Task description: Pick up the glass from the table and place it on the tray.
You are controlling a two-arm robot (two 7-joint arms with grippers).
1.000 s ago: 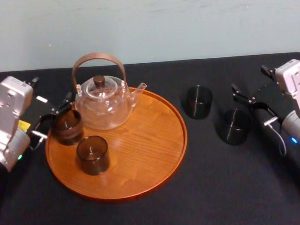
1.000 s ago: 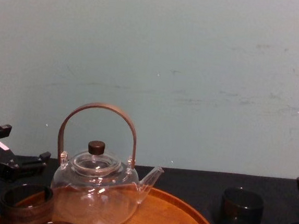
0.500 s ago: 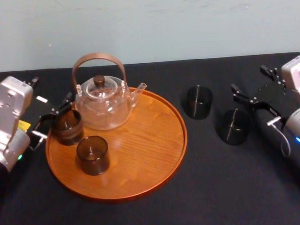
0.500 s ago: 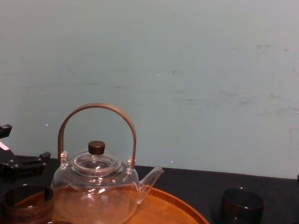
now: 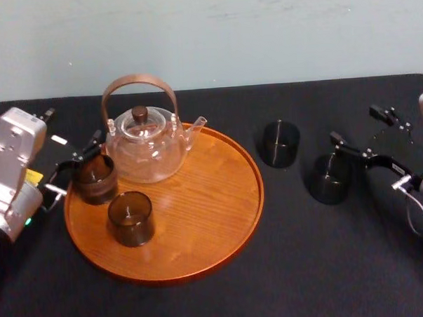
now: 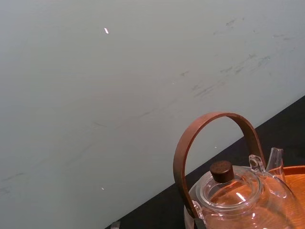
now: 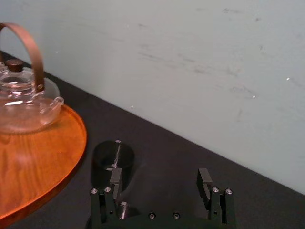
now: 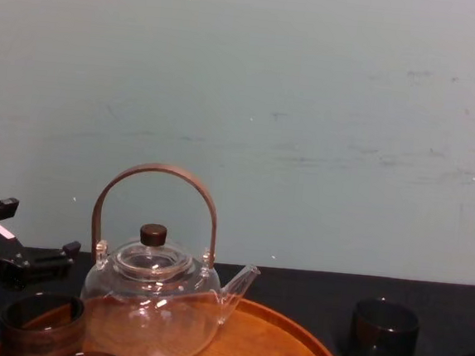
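My right gripper grabs the nearer dark glass by its outer side next, to place the glass on the round tray (image 8: 277,348).
Two dark glasses stand on the black table right of the tray: one farther back (image 5: 279,143) (image 7: 113,155) (image 8: 383,337), one nearer (image 5: 329,178). The round orange-brown tray (image 5: 214,221) (image 7: 43,157) carries a clear glass teapot (image 5: 144,147) and two more dark glasses (image 5: 93,179) (image 5: 130,218). My right gripper (image 5: 353,124) (image 7: 160,183) is open, just right of the nearer table glass, with nothing between its fingers. My left gripper (image 5: 72,126) is open at the tray's left edge, beside the rear tray glass and holding nothing.
A pale wall runs behind the table's back edge. The teapot's tall brown handle (image 8: 159,175) (image 6: 214,121) rises over the tray's back part. Bare wood (image 5: 199,201) fills the tray's right half, and black cloth lies in front of the tray.
My right gripper has drawn back to the right and slightly up, away from the nearer table glass. The left arm, the glasses and the teapot have not moved.
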